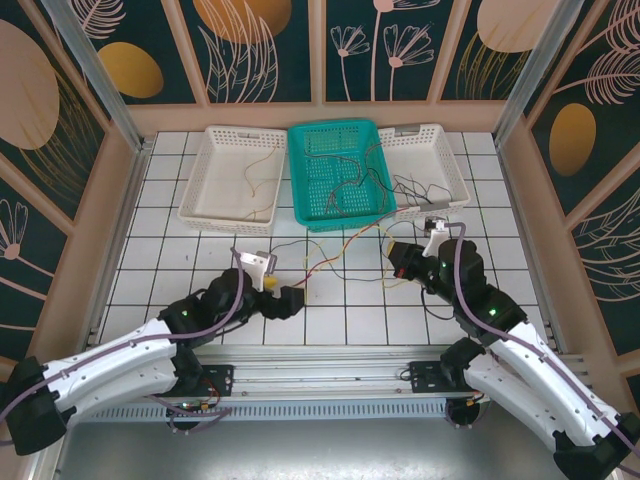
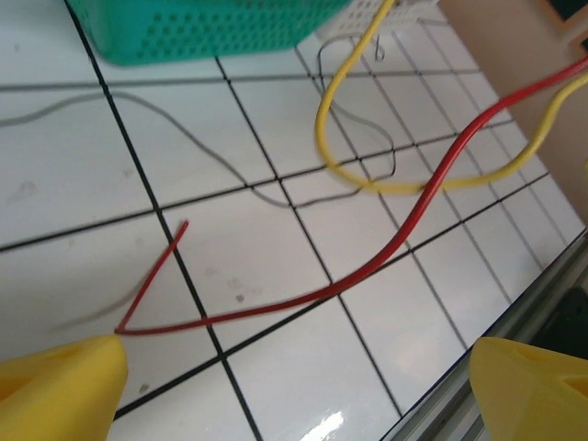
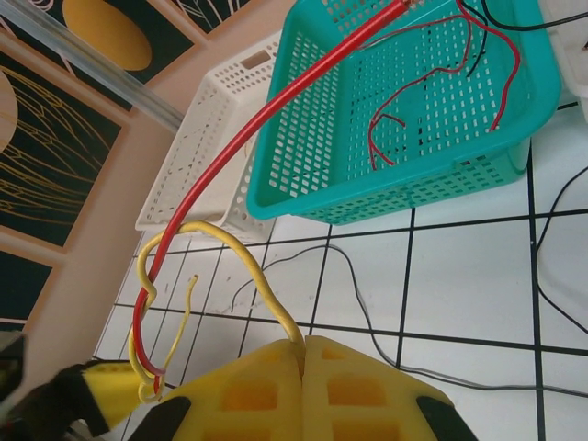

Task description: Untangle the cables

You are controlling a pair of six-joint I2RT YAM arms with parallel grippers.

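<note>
My left gripper grabs the red cable between its bent end and the yellow cable (image 2: 323, 138) next, to untangle the red cable.
My left gripper (image 2: 299, 367) (image 1: 272, 287) stands open low over the tiles, its yellow fingertips (image 2: 64, 386) wide apart with nothing between them. The bent end of a red cable (image 2: 404, 234) touches the left fingertip. From there the red cable runs right, crossing a looped yellow cable (image 2: 323, 138). My right gripper (image 3: 302, 344) (image 1: 402, 257) is shut on the yellow cable (image 3: 257, 271), which rises out of the closed jaws. That yellow cable twists around the red cable (image 3: 266, 119) off to the left. A thin dark cable (image 2: 197, 147) snakes flat over the tiles.
At the back, a teal basket (image 1: 300, 190) stands between two white baskets (image 1: 205, 190) (image 1: 455, 165), each with thin wires in it. The near metal rail (image 1: 330, 365) runs close behind both grippers. Wooden walls enclose the table.
</note>
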